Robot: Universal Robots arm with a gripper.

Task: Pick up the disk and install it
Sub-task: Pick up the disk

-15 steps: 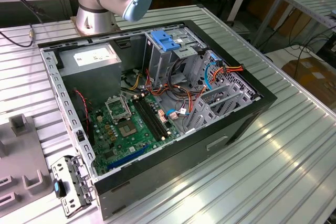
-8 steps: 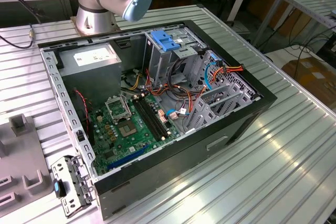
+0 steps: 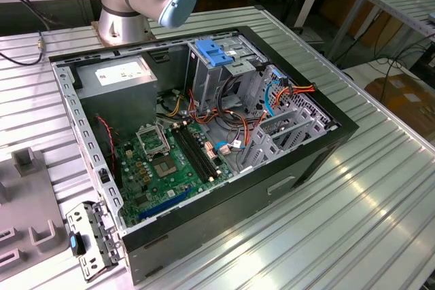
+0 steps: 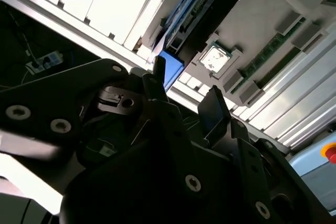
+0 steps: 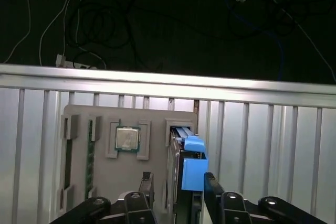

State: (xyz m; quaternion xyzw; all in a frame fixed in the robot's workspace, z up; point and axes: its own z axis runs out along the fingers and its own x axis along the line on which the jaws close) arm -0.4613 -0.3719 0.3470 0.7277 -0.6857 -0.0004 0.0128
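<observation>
The robot's gripper needs to grab the disk by its exposed blue-railed edge (image 5: 193, 173) next. The disk is standing on edge, sunk in the holder slot (image 5: 180, 121).
The disk (image 5: 190, 167) stands on edge in a slot of a grey holder plate (image 5: 105, 174), its blue plastic side rail facing the first wrist camera. My gripper (image 5: 178, 184) is open just above it, one black finger (image 5: 147, 183) off to one side and the other finger close by the blue rail. In the second wrist view the disk (image 4: 195, 11) appears as a dark slab with a blue rail, and the gripper (image 4: 186, 86) hangs in front of it with nothing between its fingers.
The holder plate also carries a processor chip (image 5: 127, 138) and memory sticks (image 5: 68, 161); it lies on a ribbed aluminium table (image 5: 273, 145) near its edge. In the exterior view stands the open computer case (image 3: 204, 134), with a light-blue bracket (image 3: 216, 52) and a grey power supply (image 3: 122, 79) inside.
</observation>
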